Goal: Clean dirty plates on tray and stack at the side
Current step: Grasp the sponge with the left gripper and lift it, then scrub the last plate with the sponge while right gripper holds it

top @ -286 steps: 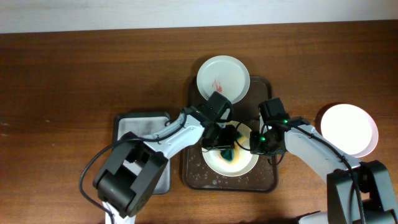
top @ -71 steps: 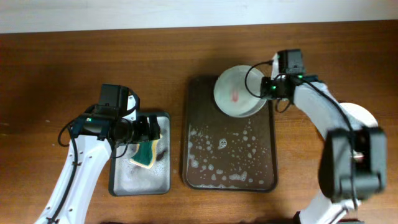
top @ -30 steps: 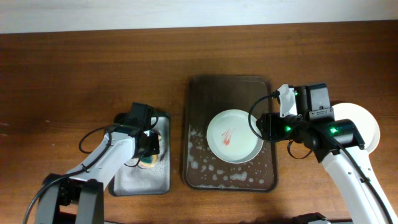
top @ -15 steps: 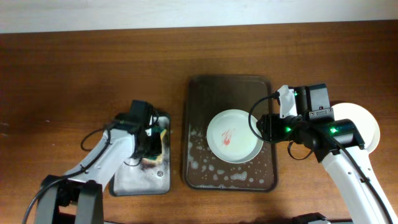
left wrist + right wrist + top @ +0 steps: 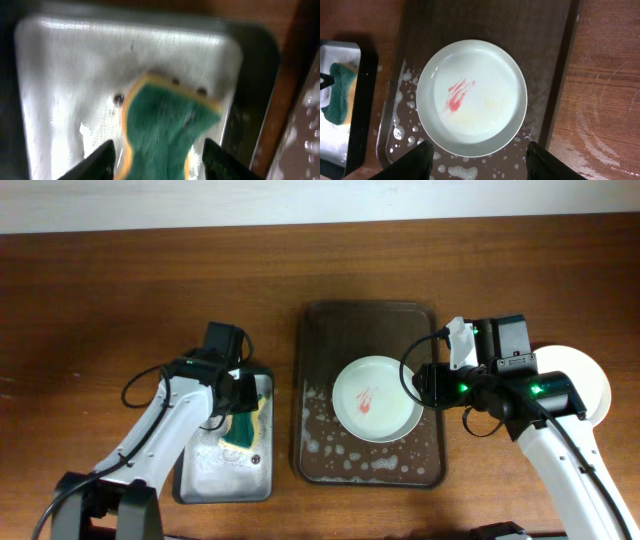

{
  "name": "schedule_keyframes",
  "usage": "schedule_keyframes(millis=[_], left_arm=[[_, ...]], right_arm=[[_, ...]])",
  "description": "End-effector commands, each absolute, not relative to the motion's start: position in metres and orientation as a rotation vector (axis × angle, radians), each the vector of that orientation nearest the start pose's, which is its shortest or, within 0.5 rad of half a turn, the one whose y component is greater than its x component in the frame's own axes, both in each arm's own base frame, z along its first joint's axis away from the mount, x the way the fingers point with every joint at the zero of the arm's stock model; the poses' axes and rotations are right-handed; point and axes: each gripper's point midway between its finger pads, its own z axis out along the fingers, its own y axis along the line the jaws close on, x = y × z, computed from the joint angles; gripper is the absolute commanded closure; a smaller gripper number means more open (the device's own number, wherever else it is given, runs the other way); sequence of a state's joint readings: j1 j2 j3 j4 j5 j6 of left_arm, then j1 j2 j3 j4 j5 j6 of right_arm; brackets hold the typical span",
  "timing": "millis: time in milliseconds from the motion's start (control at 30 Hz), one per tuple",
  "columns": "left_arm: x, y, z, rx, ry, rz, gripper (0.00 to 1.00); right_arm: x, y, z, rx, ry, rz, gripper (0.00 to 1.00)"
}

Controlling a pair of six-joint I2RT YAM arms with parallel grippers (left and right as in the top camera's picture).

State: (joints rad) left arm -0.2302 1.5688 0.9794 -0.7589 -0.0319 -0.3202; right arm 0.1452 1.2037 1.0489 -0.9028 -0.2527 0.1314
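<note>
The smeared plate will next be held in my right gripper by its rim on the clean plate's side (image 5: 420, 405) (image 5: 523, 106), so its top stays free to clean and stack.
One white plate (image 5: 377, 398) with a red smear lies right of centre on the dark brown tray (image 5: 320, 340). My right gripper (image 5: 418, 385) hovers at its right rim, open. In the right wrist view the plate (image 5: 485, 105) fills the middle, and the gripper (image 5: 479, 146) has its fingers spread wide on either side of the near rim. My left gripper (image 5: 243, 405) is over the grey tray (image 5: 225, 480), open. The green-and-yellow sponge (image 5: 165, 125) lies loose between that gripper's (image 5: 158, 145) fingertips. A clean white plate (image 5: 588, 380) sits on the table at the right, partly under my right arm.
Soap foam and water drops (image 5: 340, 465) cover the brown tray's near half. The grey tray's floor (image 5: 70, 85) is wet and foamy. Bare wooden table (image 5: 120, 300) surrounds both trays.
My left gripper has opened and let the sponge go into the grey tray, then drawn back a little. The right arm and the smeared plate have stayed put over the last second.
</note>
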Motion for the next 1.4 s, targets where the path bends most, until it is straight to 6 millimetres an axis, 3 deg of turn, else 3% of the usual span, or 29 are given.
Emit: schedule_keyframes(millis=[0,67,100,167,233,300,333,400,467,533,567,600,733,800,833,867,1033,1133,1267,1333,1367], left_arm=[[0.282,-0.068,0.02,-0.081,2.972,0.006,0.49],[0.27,-0.067,-0.001,-0.067,3.011,0.017,0.56],[0.265,-0.066,-0.007,-0.068,3.03,0.026,0.66],[0.263,-0.065,-0.01,-0.068,3.04,0.031,0.99],[0.269,-0.067,0.001,-0.068,3.041,0.032,1.0],[0.279,-0.07,0.018,-0.067,3.033,0.028,1.0],[0.29,-0.073,0.035,-0.067,3.015,0.019,1.0],[0.309,-0.078,0.068,-0.067,2.984,0.005,1.0],[0.321,-0.087,0.098,-0.052,2.957,-0.035,1.0],[0.334,-0.113,0.13,-0.01,2.908,-0.199,1.0],[0.341,-0.139,0.142,0.047,2.859,-0.336,1.0],[0.344,-0.148,0.143,0.072,2.843,-0.366,1.0],[0.342,-0.198,0.125,0.174,2.848,-0.47,1.0],[0.34,-0.222,0.116,0.234,2.849,-0.521,1.0],[0.34,-0.233,0.109,0.236,2.852,-0.531,1.0],[0.34,-0.246,0.101,0.246,2.853,-0.544,1.0],[0.336,-0.307,0.059,0.296,2.852,-0.642,1.0],[0.332,-0.349,0.04,0.392,2.812,-0.834,1.0],[0.33,-0.365,-0.004,0.352,2.859,-0.897,1.0],[0.328,-0.355,-0.024,0.327,2.909,-0.828,1.0],[0.33,-0.337,-0.034,0.283,2.95,-0.702,1.0]], right_arm=[[0.286,0.087,0.174,-0.119,2.629,0.425,0.4],[0.286,0.087,0.174,-0.119,2.629,0.425,0.39],[0.286,0.086,0.174,-0.119,2.629,0.425,0.39],[0.287,0.086,0.174,-0.118,2.628,0.42,0.39],[0.293,0.069,0.172,-0.082,2.62,0.285,0.43],[0.297,0.059,0.171,-0.06,2.614,0.207,0.56],[0.298,0.058,0.168,-0.056,2.625,0.194,0.59],[0.3,0.058,0.154,-0.055,2.673,0.188,0.74],[0.305,0.059,0.133,-0.052,2.741,0.18,0.82],[0.312,0.063,0.097,-0.051,2.84,0.194,0.81],[0.315,0.065,0.076,-0.035,2.893,0.198,0.7],[0.317,0.065,0.065,-0.017,2.921,0.196,0.68],[0.324,0.065,0.011,0.011,3.023,0.173,0.67],[0.323,0.066,-0.004,0.035,3.054,0.176,0.78],[0.32,0.067,-0.011,0.037,3.076,0.189,0.9],[0.317,0.069,-0.015,0.037,3.092,0.207,0.96],[0.312,0.071,-0.016,0.038,3.116,0.223,0.96],[0.31,0.07,-0.016,0.02,3.125,0.219,0.96],[0.306,0.07,-0.016,0.015,3.138,0.218,0.96],[0.305,0.07,-0.016,0.015,3.142,0.217,0.96],[0.304,0.07,-0.016,0.015,3.147,0.216,0.96]])
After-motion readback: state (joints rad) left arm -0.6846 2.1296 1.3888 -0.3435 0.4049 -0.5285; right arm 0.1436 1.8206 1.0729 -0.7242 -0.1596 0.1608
